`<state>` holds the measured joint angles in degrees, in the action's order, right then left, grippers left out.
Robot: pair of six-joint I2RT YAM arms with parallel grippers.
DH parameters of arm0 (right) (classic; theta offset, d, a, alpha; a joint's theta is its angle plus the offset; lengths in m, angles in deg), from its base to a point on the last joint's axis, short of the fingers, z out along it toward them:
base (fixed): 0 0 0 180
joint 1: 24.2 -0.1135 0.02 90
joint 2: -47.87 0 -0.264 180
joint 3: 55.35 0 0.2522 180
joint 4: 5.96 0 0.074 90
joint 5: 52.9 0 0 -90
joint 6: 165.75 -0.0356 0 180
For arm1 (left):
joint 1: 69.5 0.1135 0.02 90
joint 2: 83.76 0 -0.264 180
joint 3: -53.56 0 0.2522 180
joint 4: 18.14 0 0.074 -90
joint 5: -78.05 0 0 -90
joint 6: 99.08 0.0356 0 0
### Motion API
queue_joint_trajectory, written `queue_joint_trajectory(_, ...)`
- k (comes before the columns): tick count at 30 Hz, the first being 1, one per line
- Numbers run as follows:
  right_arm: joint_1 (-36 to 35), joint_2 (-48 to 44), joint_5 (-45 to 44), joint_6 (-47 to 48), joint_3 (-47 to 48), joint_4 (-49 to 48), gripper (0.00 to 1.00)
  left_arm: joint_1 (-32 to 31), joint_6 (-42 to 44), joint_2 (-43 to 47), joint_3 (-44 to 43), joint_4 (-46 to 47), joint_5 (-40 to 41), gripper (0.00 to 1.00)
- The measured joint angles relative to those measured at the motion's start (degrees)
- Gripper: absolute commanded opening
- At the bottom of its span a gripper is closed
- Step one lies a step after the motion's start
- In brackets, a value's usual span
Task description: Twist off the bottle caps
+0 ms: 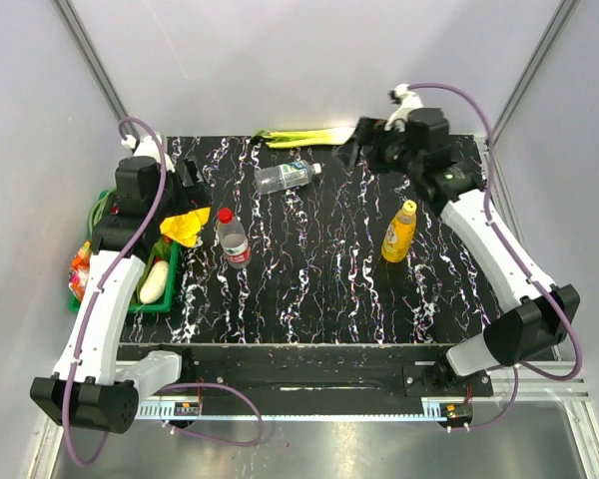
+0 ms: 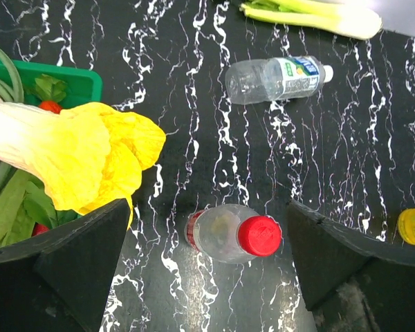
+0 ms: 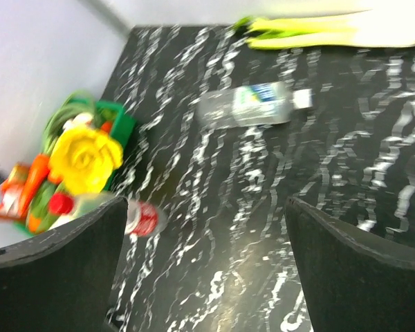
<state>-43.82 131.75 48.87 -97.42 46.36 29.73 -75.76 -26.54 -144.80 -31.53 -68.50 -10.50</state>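
Next, my right gripper grabs the red-labelled bottle at its red-cap end [image 3: 62,203], leaving the bottle's body free for my left gripper to grab for unscrewing.
The red-labelled bottle [image 1: 233,239] stands upright left of centre, red cap [image 1: 225,215] on; from above it shows between the jaws in the left wrist view [image 2: 225,232], cap [image 2: 260,236]. The blue-green-labelled bottle [image 1: 288,177] lies on its side at the back, white cap [image 1: 317,169] pointing right; it also shows in the left wrist view [image 2: 277,78] and the right wrist view [image 3: 252,106]. The yellow-orange juice bottle [image 1: 399,232] stands right of centre, its cap [image 1: 409,206] on. My left gripper [image 1: 188,172] is open and empty. My right gripper [image 1: 351,145] is open and empty at the back.
A green basket [image 1: 155,297] of vegetables, with a yellow flower-like item [image 1: 185,228] at its edge, sits at the left. A leek [image 1: 299,137] lies along the back edge. Grey walls close in the table on three sides.
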Motion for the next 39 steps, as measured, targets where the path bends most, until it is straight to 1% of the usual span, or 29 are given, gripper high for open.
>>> queue_joint_trajectory(6,-11.82,4.61,4.26,4.39,1.73,-2.36,1.00,0.00,0.42,-3.02,-1.99,-1.42,-0.83,0.99)
queue_joint_trajectory(11,-20.92,9.44,5.86,8.55,1.90,-6.43,1.00,0.00,0.55,-3.06,-4.98,-2.69,0.61,0.99)
queue_joint_trajectory(14,-24.98,13.73,5.92,10.21,3.93,-8.24,1.00,0.00,0.96,-2.12,-6.91,-3.45,1.40,0.99)
queue_joint_trajectory(21,-30.10,24.06,5.20,12.81,12.31,-10.67,1.00,0.00,1.42,4.50,-11.21,-4.20,2.25,0.99)
queue_joint_trajectory(27,-32.61,29.14,2.64,14.03,16.57,-12.46,1.00,0.00,1.42,11.67,-12.68,-2.78,3.04,0.99)
queue_joint_trajectory(29,-33.18,29.88,0.66,14.34,16.79,-13.16,0.97,0.00,1.42,13.05,-12.72,-2.58,3.17,0.99)
queue_joint_trajectory(33,-35.04,31.54,-3.41,15.56,16.81,-14.32,0.88,0.00,1.40,13.66,-12.39,-2.58,3.30,0.99)
queue_joint_trajectory(34,-35.47,31.91,-4.50,15.96,16.79,-14.73,0.84,0.00,1.38,13.68,-12.00,-2.51,3.30,0.99)
queue_joint_trajectory(36,-36.24,32.52,-6.27,16.74,16.79,-15.39,0.82,0.00,1.36,13.68,-11.13,-2.58,3.30,0.99)
queue_joint_trajectory(39,-37.22,33.38,-9.49,17.29,16.72,-16.31,0.57,0.00,1.11,13.64,-9.81,-2.75,3.26,0.99)
